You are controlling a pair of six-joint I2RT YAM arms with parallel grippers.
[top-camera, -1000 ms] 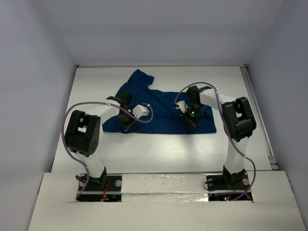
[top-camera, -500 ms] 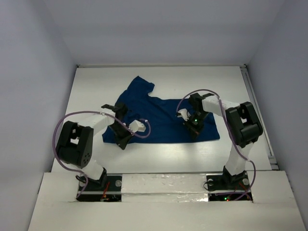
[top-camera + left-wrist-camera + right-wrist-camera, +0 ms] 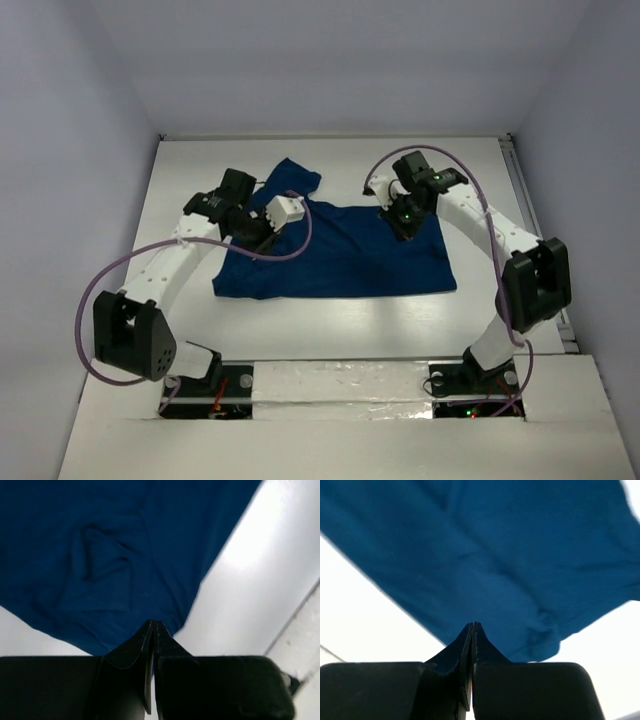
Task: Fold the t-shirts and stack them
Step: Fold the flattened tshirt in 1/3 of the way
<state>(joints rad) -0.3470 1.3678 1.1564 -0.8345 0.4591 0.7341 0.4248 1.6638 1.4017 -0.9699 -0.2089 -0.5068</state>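
I would leave the t-shirt spread if I lifted my right gripper now, because its closed, empty fingers are above the flat cloth (image 3: 345,258).
One dark navy t-shirt (image 3: 335,255) lies spread flat on the white table (image 3: 190,170), and I see no print on it. A bunched sleeve (image 3: 298,178) sticks out at its far left. My left gripper (image 3: 258,230) hovers over the shirt's far left part, shut with nothing between its fingers. My right gripper (image 3: 408,226) hovers over the far right part, also shut and empty. In the left wrist view the closed tips (image 3: 154,623) point at the shirt (image 3: 100,555) below. The right wrist view has the closed tips (image 3: 474,625) over blue cloth (image 3: 520,555).
Pale walls close the table in on the left, back and right. A metal rail (image 3: 530,230) runs along the right edge. A raised white ledge (image 3: 340,375) with both arm bases crosses the near edge. Purple cables (image 3: 110,290) loop off both arms.
Both arms have swung from the shirt's near hem to its far part, grippers staying shut. The shirt now lies slightly nearer the arm bases, with its near hem straighter.
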